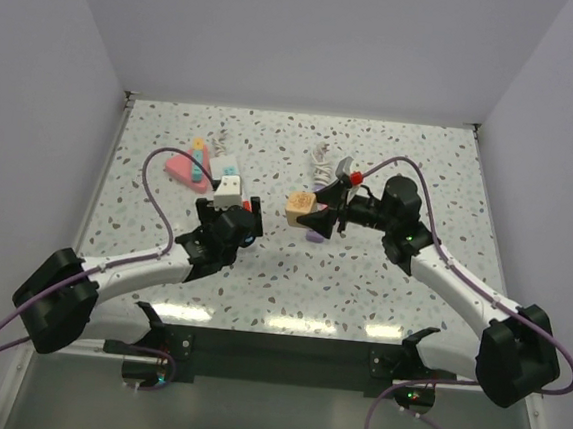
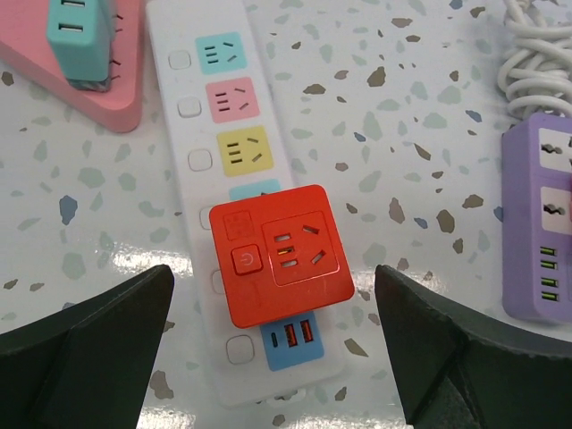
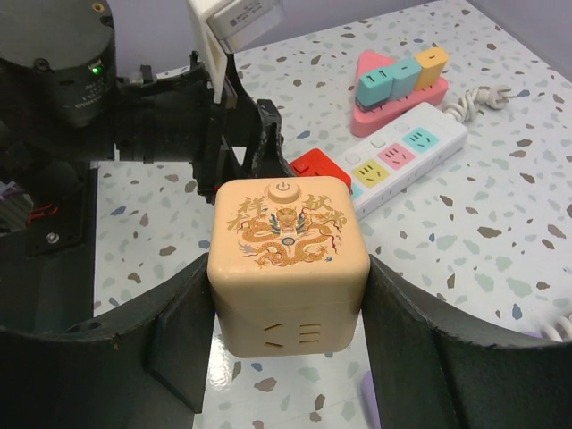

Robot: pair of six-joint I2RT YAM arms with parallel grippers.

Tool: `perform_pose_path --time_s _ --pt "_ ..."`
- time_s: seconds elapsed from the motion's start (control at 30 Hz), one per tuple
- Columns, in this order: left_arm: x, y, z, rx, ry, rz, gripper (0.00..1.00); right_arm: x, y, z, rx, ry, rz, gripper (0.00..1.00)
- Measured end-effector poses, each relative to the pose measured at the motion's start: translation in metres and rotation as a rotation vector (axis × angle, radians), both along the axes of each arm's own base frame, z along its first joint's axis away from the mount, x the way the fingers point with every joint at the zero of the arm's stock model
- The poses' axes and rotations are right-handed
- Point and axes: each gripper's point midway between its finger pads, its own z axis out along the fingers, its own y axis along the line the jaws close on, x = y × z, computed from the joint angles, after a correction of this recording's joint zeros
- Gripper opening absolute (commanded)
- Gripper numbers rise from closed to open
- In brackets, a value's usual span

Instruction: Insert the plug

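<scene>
The left gripper should next grab the red cube adapter (image 1: 247, 206) (image 2: 277, 255) by opposite sides, so that the power strip's coloured sockets stay empty for inserting the plug.
A white power strip (image 2: 204, 134) with coloured sockets lies on the speckled table, and a red cube adapter (image 2: 277, 255) sits plugged into it. My left gripper (image 2: 273, 357) is open just above the strip's near end, with the red adapter between and ahead of its fingers (image 2: 98, 340). My right gripper (image 3: 290, 340) is shut on a beige cube plug with a gold dragon print (image 3: 290, 259) and holds it above the table, right of the strip. In the top view the beige cube (image 1: 299, 206) hangs between the two arms, right of my left gripper (image 1: 233, 210).
A pink triangular socket block (image 2: 80, 80) with a teal plug (image 2: 79, 36) lies left of the strip. A purple power strip (image 2: 541, 223) with a coiled white cable (image 2: 536, 54) lies to its right. The left arm's wrist (image 3: 89, 107) looms close behind the beige cube.
</scene>
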Motion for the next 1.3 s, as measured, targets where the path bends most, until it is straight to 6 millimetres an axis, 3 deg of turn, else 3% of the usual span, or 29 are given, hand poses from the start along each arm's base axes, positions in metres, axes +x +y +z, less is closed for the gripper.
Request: perform_pose_path --time_s 0.5,0.6,0.7,0.73,0.8,0.83,0.93,0.97,1.0,1.03,1.3 --pt "0.013 0.001 -0.028 0.08 0.067 0.054 1.0 -0.006 -0.001 -0.002 0.006 -0.005 0.021 0.0" --pt "0.017 0.006 -0.037 0.099 0.087 0.067 0.94 -0.008 -0.001 -0.002 0.006 -0.005 0.02 0.0" --pt "0.018 0.006 -0.043 0.111 0.098 0.065 0.79 -0.009 -0.002 0.0 0.012 -0.012 0.019 0.0" --pt "0.019 0.006 -0.044 0.116 0.099 0.061 0.68 -0.01 -0.003 0.001 0.014 -0.013 0.018 0.0" --pt "0.019 0.004 -0.044 0.123 0.098 0.05 0.56 -0.01 -0.004 0.002 0.017 -0.014 0.012 0.0" --pt "0.02 0.004 -0.044 0.129 0.097 0.046 0.43 -0.011 -0.004 0.003 0.019 -0.014 0.007 0.0" --pt "0.022 0.003 -0.044 0.144 0.09 0.035 0.27 -0.01 -0.008 0.005 0.026 -0.016 -0.024 0.0" --pt "0.023 0.003 -0.044 0.149 0.085 0.029 0.09 -0.009 -0.009 0.005 0.028 -0.015 -0.039 0.0" --pt "0.024 0.002 -0.044 0.153 0.08 0.022 0.04 -0.009 -0.01 0.005 0.03 -0.014 -0.048 0.0" --pt "0.025 0.001 -0.044 0.156 0.075 0.014 0.0 -0.007 -0.011 0.004 0.032 -0.011 -0.063 0.0" --pt "0.027 -0.015 -0.047 0.139 0.014 -0.124 0.0 -0.002 -0.019 -0.014 0.027 0.047 -0.145 0.0"
